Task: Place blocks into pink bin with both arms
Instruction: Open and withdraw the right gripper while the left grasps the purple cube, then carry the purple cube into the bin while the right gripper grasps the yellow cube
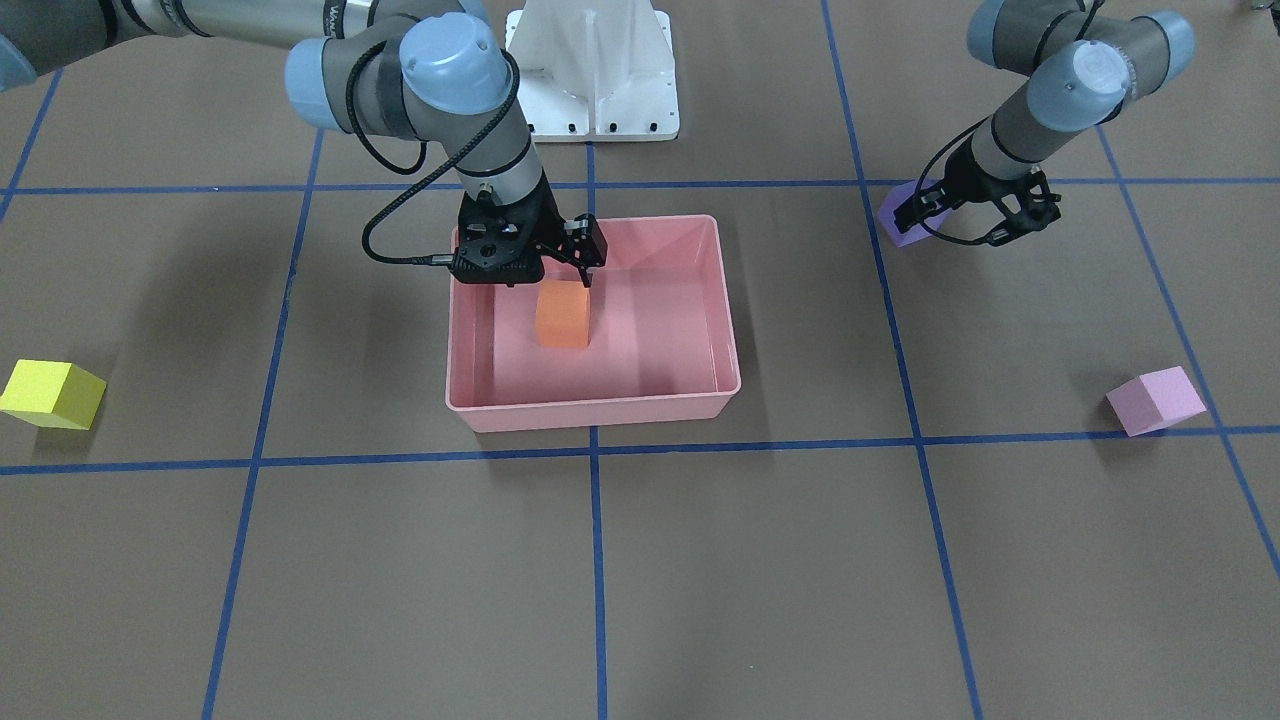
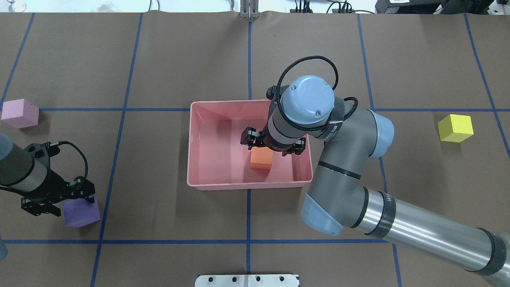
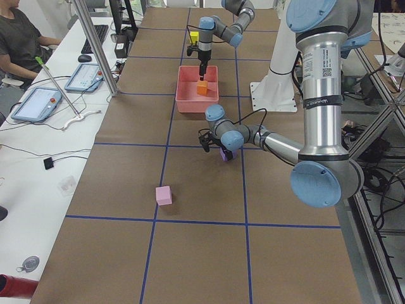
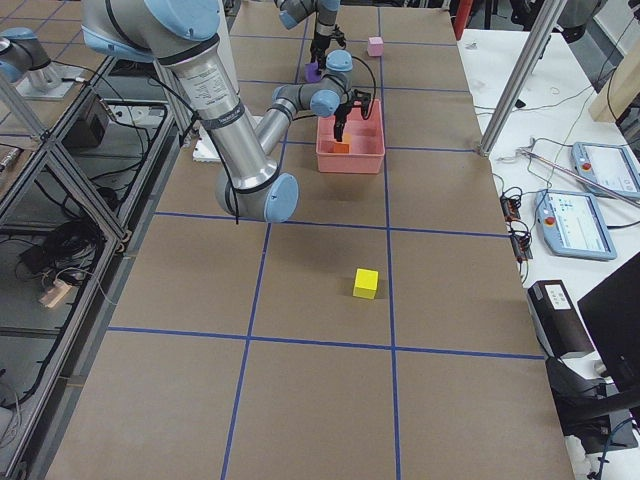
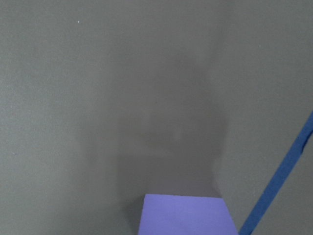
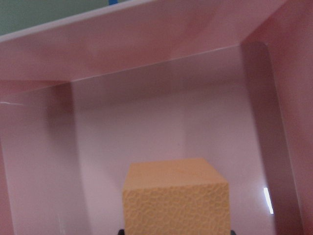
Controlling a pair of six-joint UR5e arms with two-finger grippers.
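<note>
The purple block (image 1: 903, 222) should go into the pink bin (image 1: 600, 412). My left gripper should pick it up next by its opposite sides.
The pink bin (image 1: 600, 412) (image 2: 247, 185) stands mid-table. The orange block (image 1: 563, 314) (image 2: 261, 158) rests on its floor and fills the bottom of the right wrist view (image 6: 175, 198). My right gripper (image 1: 548, 262) (image 2: 274, 144) is down at it, jaws closed on its sides. My left gripper (image 1: 972, 218) (image 2: 59, 200) is open and low over the table, with the purple block (image 1: 903, 222) (image 2: 81, 213) (image 5: 186, 215) at one fingertip, not held. The yellow block (image 1: 52, 394) (image 2: 455, 128) and the pale pink block (image 1: 1155, 400) (image 2: 20, 113) lie on the table far out to either side.
The white pedestal base (image 1: 595, 70) (image 2: 247, 280) stands at the robot's edge of the table behind the bin. Blue tape lines grid the brown table. Operators' tablets and cables lie on a side bench (image 3: 44, 101).
</note>
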